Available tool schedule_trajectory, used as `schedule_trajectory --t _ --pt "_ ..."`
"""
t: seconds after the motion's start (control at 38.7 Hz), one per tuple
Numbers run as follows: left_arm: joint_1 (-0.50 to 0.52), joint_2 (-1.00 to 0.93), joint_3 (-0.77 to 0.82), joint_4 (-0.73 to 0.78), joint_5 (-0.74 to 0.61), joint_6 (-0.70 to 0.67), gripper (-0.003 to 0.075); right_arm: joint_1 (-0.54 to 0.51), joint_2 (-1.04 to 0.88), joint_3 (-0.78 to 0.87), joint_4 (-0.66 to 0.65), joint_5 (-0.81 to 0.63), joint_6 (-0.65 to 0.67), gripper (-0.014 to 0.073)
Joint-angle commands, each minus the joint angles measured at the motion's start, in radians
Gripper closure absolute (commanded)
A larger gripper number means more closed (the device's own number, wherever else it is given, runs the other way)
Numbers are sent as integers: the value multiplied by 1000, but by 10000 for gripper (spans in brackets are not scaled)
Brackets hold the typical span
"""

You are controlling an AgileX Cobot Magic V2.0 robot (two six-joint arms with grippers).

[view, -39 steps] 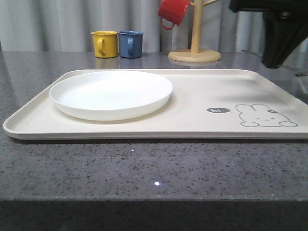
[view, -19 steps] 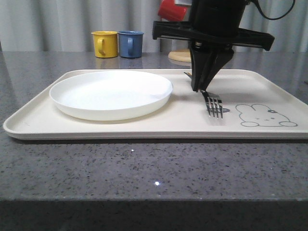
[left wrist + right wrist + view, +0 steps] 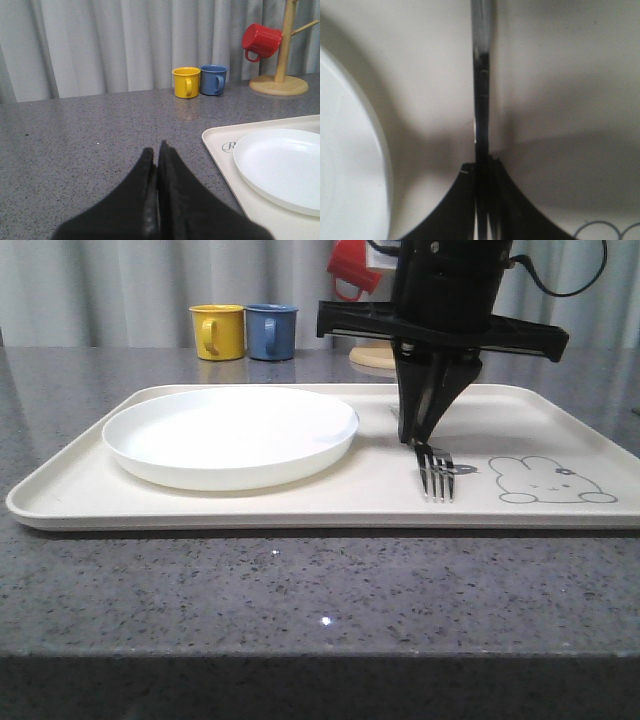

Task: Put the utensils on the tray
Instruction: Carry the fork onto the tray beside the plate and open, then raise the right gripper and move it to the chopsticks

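Observation:
My right gripper opens next, since the fork's teeth rest on the cream tray beside the rabbit drawing (image 3: 550, 483).
The cream tray (image 3: 300, 512) lies across the table, with the round white plate (image 3: 230, 435) on its left half. My right gripper (image 3: 412, 435) points down over the tray's right half, shut on the silver fork (image 3: 437, 475). The fork's tines reach down to the tray beside the rabbit drawing (image 3: 550, 483). In the right wrist view the fork handle (image 3: 481, 100) runs out from between the shut fingers of that gripper (image 3: 482, 167), over the tray (image 3: 560, 75) and beside the plate rim (image 3: 350, 150). My left gripper (image 3: 156, 150) is shut and empty above the grey table, left of the tray corner (image 3: 220, 145).
A yellow mug (image 3: 218, 331) and a blue mug (image 3: 271, 331) stand behind the tray. A wooden mug tree (image 3: 405, 352) with a red mug (image 3: 352, 270) stands behind my right arm. The speckled grey table edge (image 3: 320, 650) runs along the front.
My right arm came in from the upper right with the fork and stands over the tray. Over the last half second the fork shifted slightly left and lower.

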Motion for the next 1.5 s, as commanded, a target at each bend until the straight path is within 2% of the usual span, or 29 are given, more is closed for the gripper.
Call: schedule_trajectory --t 0.0,0.1,0.28,0.39,0.57,0.83,1.06,1.21,1.47 --pt "3 7 -26 -10 -85 -12 738 -1 -41 -31 -8 -10 1 627" --pt "3 7 -26 -10 -85 -12 738 -1 -40 -31 -7 -12 1 533" --pt "3 7 -26 -10 -85 -12 738 -1 -40 -46 -6 15 1 282" --pt "3 7 -26 -10 -85 -12 738 -1 -42 -93 -33 81 -7 218" --pt "3 7 -26 -10 -85 -12 738 -2 -42 -236 -163 284 -100 224" --pt "3 7 -26 -10 -85 -12 738 -84 -92 -216 -153 289 -268 224" --pt "3 7 -26 -10 -85 -12 738 -282 -229 -16 -140 285 -357 224" --pt "3 7 -26 -10 -85 -12 738 -423 -307 137 -122 207 -414 225" --pt "3 7 -26 -10 -85 -12 738 -522 -316 282 -79 102 -487 225"
